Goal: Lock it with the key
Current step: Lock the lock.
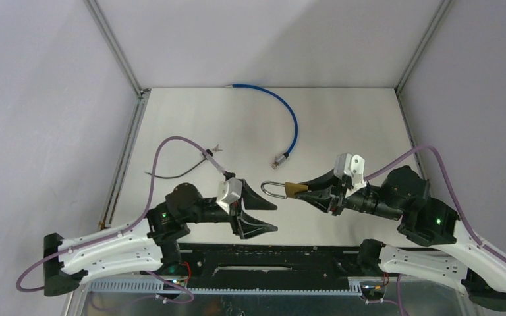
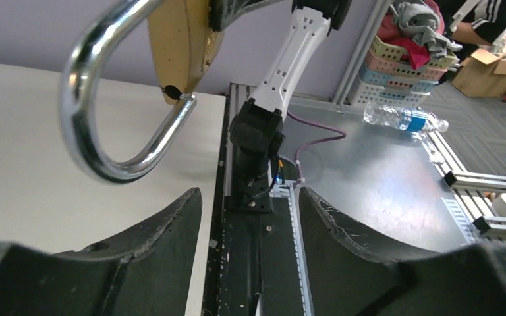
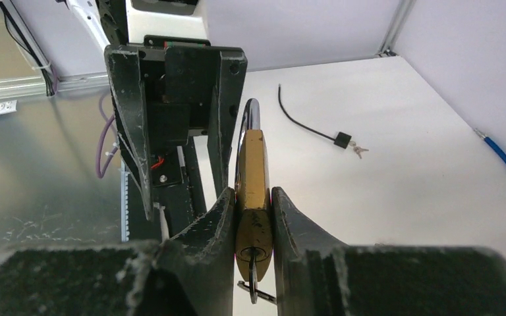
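The left gripper will next grab the padlock's silver shackle by its curve [image 2: 80, 122], so that the brass body [image 2: 178, 46] and the key stay free for locking.
A brass padlock [image 1: 292, 189] with a silver shackle [image 1: 273, 189] hangs above the table, and my right gripper [image 1: 302, 194] is shut on its body. In the right wrist view the brass body [image 3: 253, 171] sits squeezed between the fingers, and a key [image 3: 253, 280] is in the keyhole at its near end. In the left wrist view the shackle [image 2: 99, 112] curves at the upper left, its free end just outside the hole in the body [image 2: 178, 46]. My left gripper [image 1: 273, 217] is open and empty, just left of and below the shackle, not touching it.
A blue cable [image 1: 291, 122] curves across the far table. A thin black cable with small keys [image 1: 171, 174] lies at the left, also seen in the right wrist view [image 3: 342, 139]. A water bottle [image 2: 402, 118] and baskets lie off the table.
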